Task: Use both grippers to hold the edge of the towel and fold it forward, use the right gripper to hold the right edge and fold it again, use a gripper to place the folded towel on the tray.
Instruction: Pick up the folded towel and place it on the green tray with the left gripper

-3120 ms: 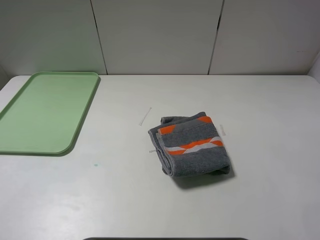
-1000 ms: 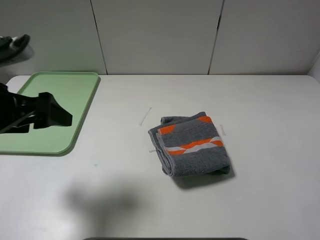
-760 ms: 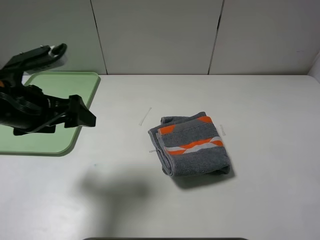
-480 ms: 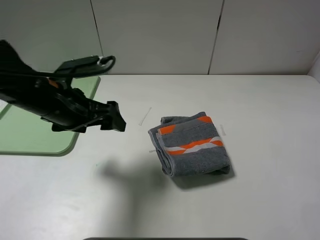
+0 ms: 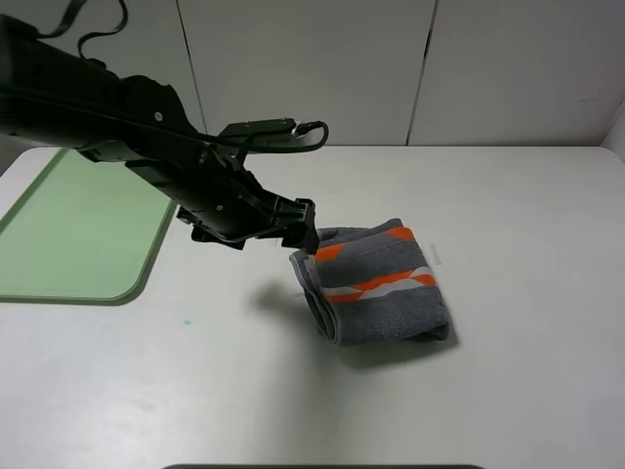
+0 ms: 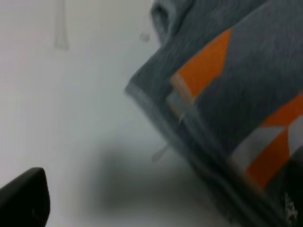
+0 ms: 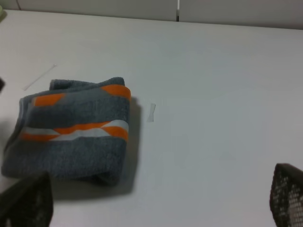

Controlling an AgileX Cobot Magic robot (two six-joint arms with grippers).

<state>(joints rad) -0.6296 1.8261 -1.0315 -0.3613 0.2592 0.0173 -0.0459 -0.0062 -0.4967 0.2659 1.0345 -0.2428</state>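
I will grab the folded towel next with my left gripper, by its layered edge (image 5: 311,288), and the towel will then go on the tray (image 5: 68,230).
The towel (image 5: 381,285) lies folded on the white table right of centre, dark grey with orange patches and a white stripe on top. My left gripper (image 5: 304,233) has reached across from the left and hovers at the towel's far-left corner. In the left wrist view the towel (image 6: 227,94) fills the right part of the frame, blurred, and the left gripper (image 6: 161,201) is open with nothing between its fingers (image 6: 23,201). The right gripper (image 7: 156,203) is open and stands back from the towel (image 7: 71,137); it is outside the exterior high view. The pale green tray (image 5: 68,230) is at the far left, with nothing on it.
A thin white strip (image 7: 40,77) lies on the table to the left of the towel, and a small tape mark (image 7: 151,112) lies just to the towel's right. The left arm (image 5: 127,117) stretches over the tray's right side. A panelled wall (image 5: 312,68) closes the back.
The left arm has swept in from the far left, over the tray, to the towel's left edge. The towel has not moved.
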